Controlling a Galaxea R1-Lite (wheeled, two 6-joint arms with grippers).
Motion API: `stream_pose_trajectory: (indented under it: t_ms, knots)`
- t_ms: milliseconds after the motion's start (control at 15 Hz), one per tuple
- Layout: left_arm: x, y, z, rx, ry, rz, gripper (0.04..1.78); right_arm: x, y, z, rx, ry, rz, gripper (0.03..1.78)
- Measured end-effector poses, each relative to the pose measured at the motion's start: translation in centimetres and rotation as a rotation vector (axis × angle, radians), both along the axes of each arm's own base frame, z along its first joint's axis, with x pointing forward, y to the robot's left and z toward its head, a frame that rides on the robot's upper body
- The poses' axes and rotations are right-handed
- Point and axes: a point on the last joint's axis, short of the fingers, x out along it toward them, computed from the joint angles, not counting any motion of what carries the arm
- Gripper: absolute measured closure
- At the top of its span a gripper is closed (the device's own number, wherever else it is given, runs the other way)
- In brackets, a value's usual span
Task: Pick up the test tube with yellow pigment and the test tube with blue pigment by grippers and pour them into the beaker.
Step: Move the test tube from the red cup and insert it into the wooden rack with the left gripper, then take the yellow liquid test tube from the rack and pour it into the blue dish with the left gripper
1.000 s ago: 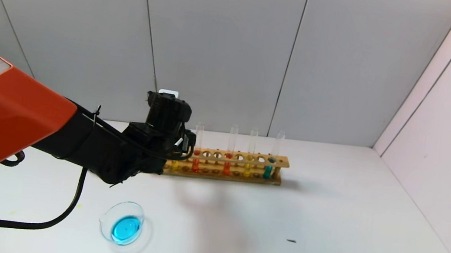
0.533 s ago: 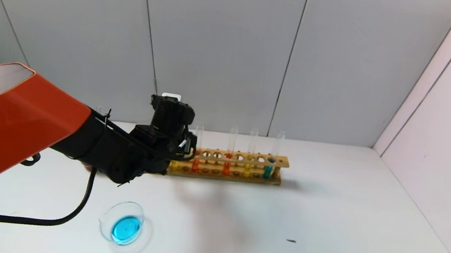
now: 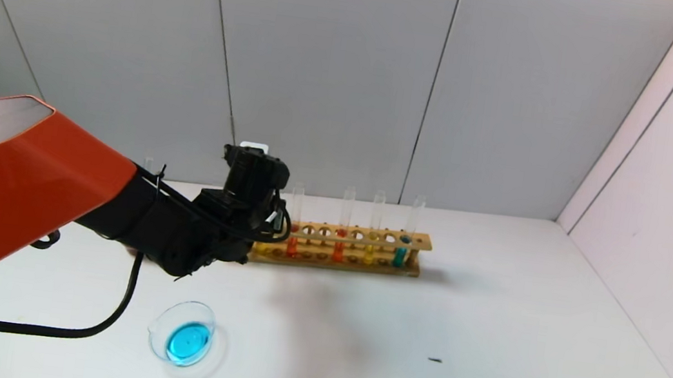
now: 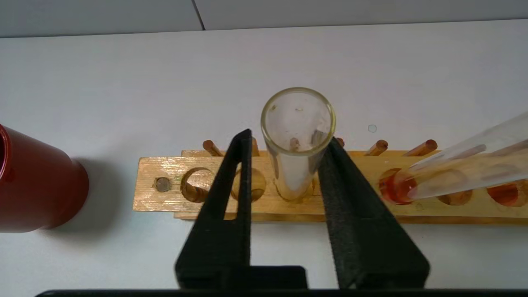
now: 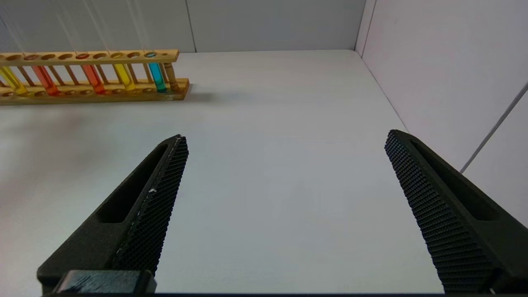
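Note:
My left gripper should next grab the test tube by its upper glass below the test tube's rim (image 4: 298,166) to pour it, because the wooden rack is around the test tube's lower part.
My left gripper (image 3: 271,219) is at the left end of the wooden rack (image 3: 340,261). In the left wrist view its jaws (image 4: 288,138) are open and straddle an upright test tube (image 4: 298,123) with a yellowish rim. One finger touches the glass and the other stands a little off. The right wrist view shows yellow liquid in this end tube (image 5: 10,80). A second yellow tube (image 3: 370,252) and the blue tube (image 3: 399,256) stand further right in the rack. The beaker (image 3: 181,339) holds blue liquid at front left. My right gripper (image 5: 285,136) is open and empty over bare table.
Two orange-red tubes (image 3: 292,245) (image 3: 338,251) stand in the rack; one (image 4: 453,165) leans close beside my left jaws. A dark-red cup (image 4: 37,185) stands just off the rack's left end. A small dark speck (image 3: 435,360) lies on the table.
My left arm has lowered slightly; it barely moved in the last half second. Nothing else has moved.

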Motion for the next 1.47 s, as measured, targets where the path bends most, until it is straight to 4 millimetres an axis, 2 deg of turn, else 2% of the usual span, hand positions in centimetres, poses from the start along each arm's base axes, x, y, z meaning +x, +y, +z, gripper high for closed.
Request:
stream_pose_trajectory:
  t_ms: [133, 533, 1467]
  knots:
    - [0.0, -0.1, 0.0, -0.001, -0.001, -0.003, 1.50, 0.0, 0.0, 0.0, 0.000, 0.000, 0.000, 0.07]
    - [-0.1, 0.0, 0.4, 0.009, -0.009, -0.003, 1.52, 0.0, 0.0, 0.0, 0.000, 0.000, 0.000, 0.07]
    - [-0.7, 0.5, 7.3, 0.027, -0.144, -0.022, 1.52, 0.0, 0.0, 0.0, 0.000, 0.000, 0.000, 0.07]
